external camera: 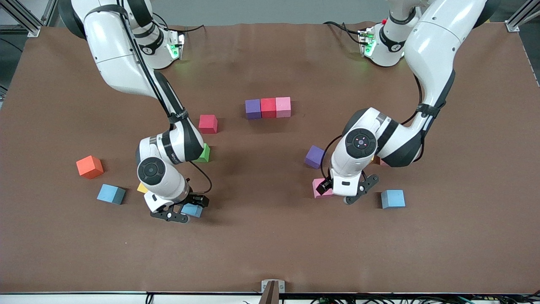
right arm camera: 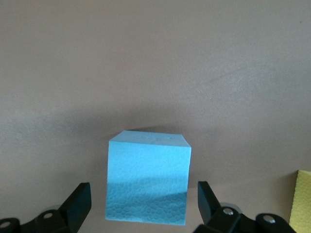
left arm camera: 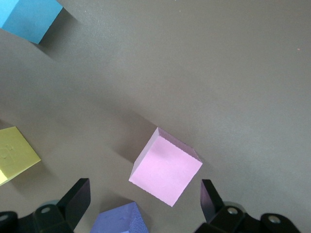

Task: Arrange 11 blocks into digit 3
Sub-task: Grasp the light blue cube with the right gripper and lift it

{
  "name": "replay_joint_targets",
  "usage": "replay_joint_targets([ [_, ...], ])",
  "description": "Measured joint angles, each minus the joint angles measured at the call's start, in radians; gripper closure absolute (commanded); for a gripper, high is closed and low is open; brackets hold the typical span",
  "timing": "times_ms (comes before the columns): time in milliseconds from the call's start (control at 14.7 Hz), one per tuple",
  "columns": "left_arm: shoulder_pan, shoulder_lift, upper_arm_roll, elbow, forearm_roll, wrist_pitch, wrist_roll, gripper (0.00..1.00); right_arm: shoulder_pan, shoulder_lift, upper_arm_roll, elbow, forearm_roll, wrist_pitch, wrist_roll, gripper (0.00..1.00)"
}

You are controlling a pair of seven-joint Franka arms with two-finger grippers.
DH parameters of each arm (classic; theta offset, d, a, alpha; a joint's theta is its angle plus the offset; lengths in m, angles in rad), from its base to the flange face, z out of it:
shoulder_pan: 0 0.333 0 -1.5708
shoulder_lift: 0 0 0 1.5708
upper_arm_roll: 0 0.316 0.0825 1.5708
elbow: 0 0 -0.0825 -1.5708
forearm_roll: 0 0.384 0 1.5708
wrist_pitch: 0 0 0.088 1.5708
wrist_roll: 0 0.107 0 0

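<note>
The light blue cube (external camera: 192,210) is between my right gripper's fingers, so they would hold it and should close now.
A purple cube (external camera: 253,109), a red cube (external camera: 268,107) and a pink cube (external camera: 283,107) touch in a row at mid-table. My right gripper (external camera: 185,209) (right arm camera: 144,198) is open over a light blue cube (external camera: 192,210) (right arm camera: 147,177), one finger on each side, not touching. My left gripper (external camera: 339,193) (left arm camera: 145,194) is open over a loose pink cube (external camera: 320,188) (left arm camera: 165,167), with a purple cube (external camera: 314,156) (left arm camera: 119,221) close by. Loose cubes: red (external camera: 208,123), green (external camera: 203,154), light blue (external camera: 111,194), light blue (external camera: 392,199) (left arm camera: 31,19), yellow (external camera: 142,188) (right arm camera: 303,201), yellow (left arm camera: 14,155).
An orange cube (external camera: 89,166) lies toward the right arm's end of the table, near the light blue and yellow cubes. The left arm's wrist hides the table just beside the loose purple cube. A small mount (external camera: 272,289) stands at the table's edge nearest the front camera.
</note>
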Motion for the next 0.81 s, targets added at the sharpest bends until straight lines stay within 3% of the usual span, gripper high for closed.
replay_joint_targets([
  [814, -0.006, 0.006, -0.001, -0.001, 0.000, 0.000, 0.000, 0.00, -0.004, 0.031, -0.001, 0.058, 0.000, -0.028, 0.000, 0.07],
])
